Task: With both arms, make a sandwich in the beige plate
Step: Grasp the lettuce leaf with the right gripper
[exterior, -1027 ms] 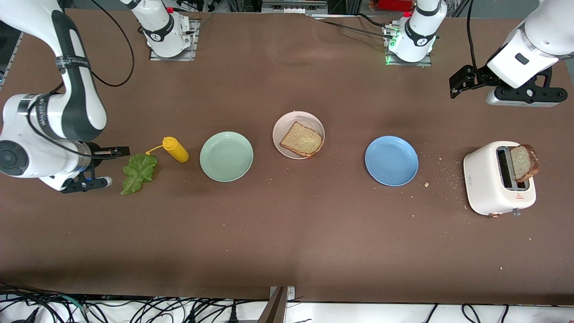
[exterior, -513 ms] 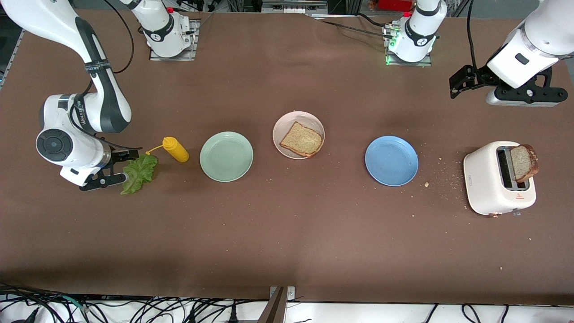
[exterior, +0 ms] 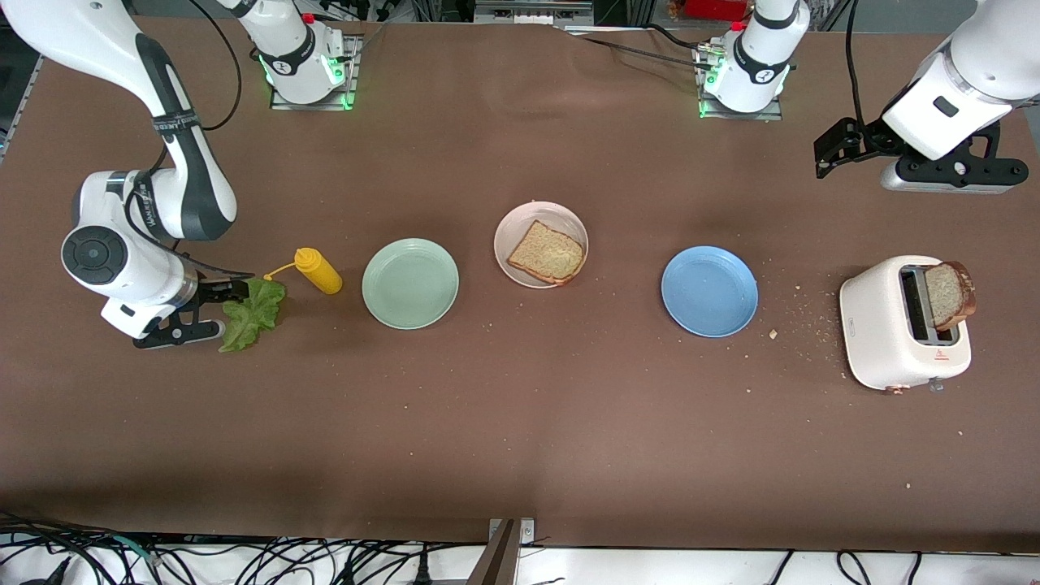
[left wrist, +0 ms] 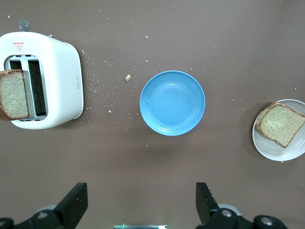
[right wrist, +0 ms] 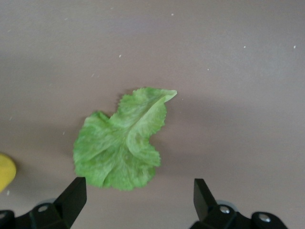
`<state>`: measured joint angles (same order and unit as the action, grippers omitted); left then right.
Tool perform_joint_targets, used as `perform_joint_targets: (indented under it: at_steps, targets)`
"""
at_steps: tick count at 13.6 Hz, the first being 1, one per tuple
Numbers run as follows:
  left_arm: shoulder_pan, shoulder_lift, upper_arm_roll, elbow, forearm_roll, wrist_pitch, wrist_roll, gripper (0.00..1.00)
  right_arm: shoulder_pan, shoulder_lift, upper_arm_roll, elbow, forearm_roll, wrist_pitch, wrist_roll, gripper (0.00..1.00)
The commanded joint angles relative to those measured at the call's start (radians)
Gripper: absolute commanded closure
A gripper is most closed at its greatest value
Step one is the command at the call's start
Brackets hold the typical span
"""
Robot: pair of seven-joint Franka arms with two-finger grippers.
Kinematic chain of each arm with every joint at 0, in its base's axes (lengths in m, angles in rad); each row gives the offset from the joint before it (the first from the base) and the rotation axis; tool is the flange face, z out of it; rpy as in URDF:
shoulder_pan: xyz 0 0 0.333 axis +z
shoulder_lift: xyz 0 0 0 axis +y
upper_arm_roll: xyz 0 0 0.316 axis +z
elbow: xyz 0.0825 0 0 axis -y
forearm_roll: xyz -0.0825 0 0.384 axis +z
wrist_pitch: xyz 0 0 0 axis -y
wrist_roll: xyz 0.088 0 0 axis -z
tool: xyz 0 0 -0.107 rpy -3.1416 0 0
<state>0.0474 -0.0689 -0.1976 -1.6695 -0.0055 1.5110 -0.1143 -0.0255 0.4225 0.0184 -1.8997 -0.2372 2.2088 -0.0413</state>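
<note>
My right gripper grabs the lettuce leaf's broad ruffled edge [exterior: 269, 292] next, to lay the leaf over the toast on the beige plate [exterior: 520, 215].
One brown toast slice [exterior: 546, 253] lies on the beige plate [exterior: 520, 215] at mid-table; the toast [left wrist: 282, 124] and the plate [left wrist: 267, 149] also show in the left wrist view. A second slice [exterior: 946, 294] stands up out of the white toaster [exterior: 886, 325]. A green lettuce leaf [exterior: 253, 313] lies flat on the table. My right gripper [exterior: 224, 309] is open and empty, low at the leaf's edge toward the right arm's end. In the right wrist view the gripper [right wrist: 138, 198] has the leaf [right wrist: 121, 145] just ahead of its fingertips. My left gripper [exterior: 829, 153] waits, open [left wrist: 140, 202] and empty, above the table.
A yellow squeeze bottle [exterior: 318, 270] lies beside the lettuce. A mint-green plate [exterior: 410, 283] and a blue plate [exterior: 709, 291] sit on either side of the beige plate. Crumbs lie scattered between the blue plate and the toaster.
My right arm has swung in toward the lettuce, bringing its open gripper from beside the leaf up to its edge. The left arm, toast and plates have not moved.
</note>
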Motion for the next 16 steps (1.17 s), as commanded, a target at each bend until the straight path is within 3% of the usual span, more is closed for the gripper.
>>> perform_joint_targets:
  at_steps: [1,12,14,15,16]
  targets:
    - [0.002,0.004,-0.005,0.014,-0.004,-0.017,-0.007,0.0,-0.005,0.042,0.002,-0.015,-0.014,0.086,0.067,0.0]
    - [0.0,0.004,-0.005,0.014,-0.011,-0.017,-0.007,0.0,-0.025,0.147,0.002,-0.007,-0.008,0.152,0.095,0.02]
    - [-0.001,0.004,-0.006,0.014,-0.011,-0.017,-0.01,0.0,-0.027,0.159,0.002,-0.007,-0.007,0.16,0.095,0.09]
    - [0.002,0.004,-0.005,0.014,-0.011,-0.017,-0.008,0.0,-0.027,0.159,0.002,-0.007,-0.007,0.16,0.095,0.18]
    - [0.002,0.004,-0.006,0.014,-0.011,-0.017,-0.008,0.0,-0.027,0.159,0.002,-0.007,-0.007,0.157,0.093,0.36]
